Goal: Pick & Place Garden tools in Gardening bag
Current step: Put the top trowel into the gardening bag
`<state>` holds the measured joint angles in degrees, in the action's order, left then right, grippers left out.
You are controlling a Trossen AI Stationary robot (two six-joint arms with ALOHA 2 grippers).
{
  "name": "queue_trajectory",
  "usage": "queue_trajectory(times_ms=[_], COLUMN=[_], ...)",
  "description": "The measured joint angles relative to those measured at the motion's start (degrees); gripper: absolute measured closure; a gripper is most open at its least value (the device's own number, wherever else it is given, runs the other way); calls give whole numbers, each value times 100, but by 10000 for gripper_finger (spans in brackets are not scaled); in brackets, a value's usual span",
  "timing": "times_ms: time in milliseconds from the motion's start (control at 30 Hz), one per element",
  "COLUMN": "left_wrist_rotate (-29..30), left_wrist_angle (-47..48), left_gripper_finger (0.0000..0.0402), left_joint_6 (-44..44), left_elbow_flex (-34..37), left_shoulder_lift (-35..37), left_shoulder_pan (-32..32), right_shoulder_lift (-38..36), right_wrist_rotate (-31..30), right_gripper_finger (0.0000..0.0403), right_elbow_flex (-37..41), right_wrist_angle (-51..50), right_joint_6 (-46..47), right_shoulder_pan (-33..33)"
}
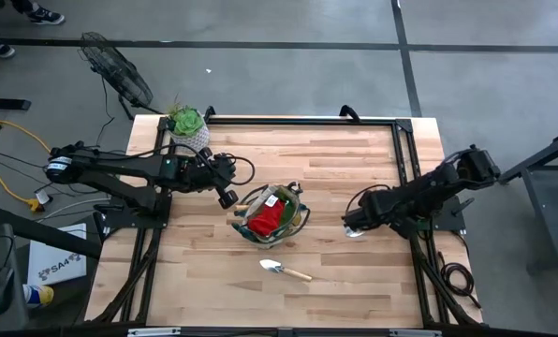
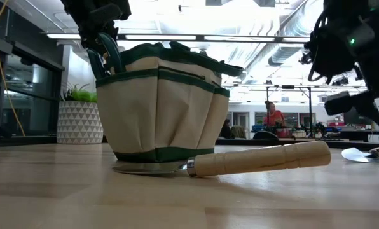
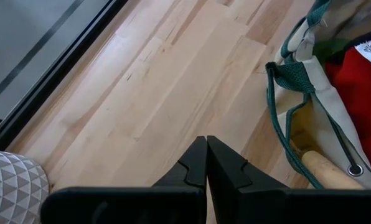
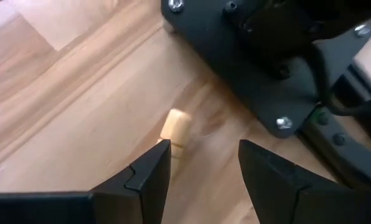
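My right gripper is still too high, with its fingers above the wooden handle (image 4: pixel 175 129). It would miss the handle if it closed now, so it needs to first go lower.
The beige gardening bag (image 1: pixel 271 213) with dark green trim stands upright at the table's middle; it holds a red cloth piece (image 3: pixel 360 81), and a pale wooden handle (image 3: pixel 325 168) sticks out of a side pocket. One trowel (image 1: pixel 284 270) lies flat on the table in front of the bag. A second trowel (image 2: pixel 362 154) lies flat at the right, its handle end (image 4: pixel 176 127) beside my right gripper's fingers. My left gripper (image 3: pixel 206 163) is shut and empty, just left of the bag (image 1: pixel 226 194). My right gripper (image 4: pixel 204 163) is open over the second trowel (image 1: pixel 355 227).
A green plant in a white patterned pot (image 1: pixel 187 126) stands at the table's far left corner, behind my left arm. A dark frame (image 1: pixel 401 150) runs along the table's far and right sides. Bare wood lies along the near edge.
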<state>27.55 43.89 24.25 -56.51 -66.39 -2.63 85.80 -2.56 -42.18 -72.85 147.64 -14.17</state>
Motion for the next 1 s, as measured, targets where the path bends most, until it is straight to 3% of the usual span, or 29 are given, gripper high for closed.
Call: queue_trajectory(times_ms=[233, 1000], left_wrist_rotate=[-4, -13], left_wrist_angle=[1, -1], left_gripper_finger=[401, 402], left_joint_6=[2, 11], left_elbow_flex=[0, 0], left_shoulder_lift=[-2, -2], left_shoulder_pan=[0, 0], right_shoulder_lift=[-2, -21], right_wrist_rotate=[-7, -492], right_gripper_finger=[222, 234], right_elbow_flex=[464, 743], right_wrist_angle=[795, 1267], right_joint_6=[52, -260], right_shoulder_pan=[201, 380])
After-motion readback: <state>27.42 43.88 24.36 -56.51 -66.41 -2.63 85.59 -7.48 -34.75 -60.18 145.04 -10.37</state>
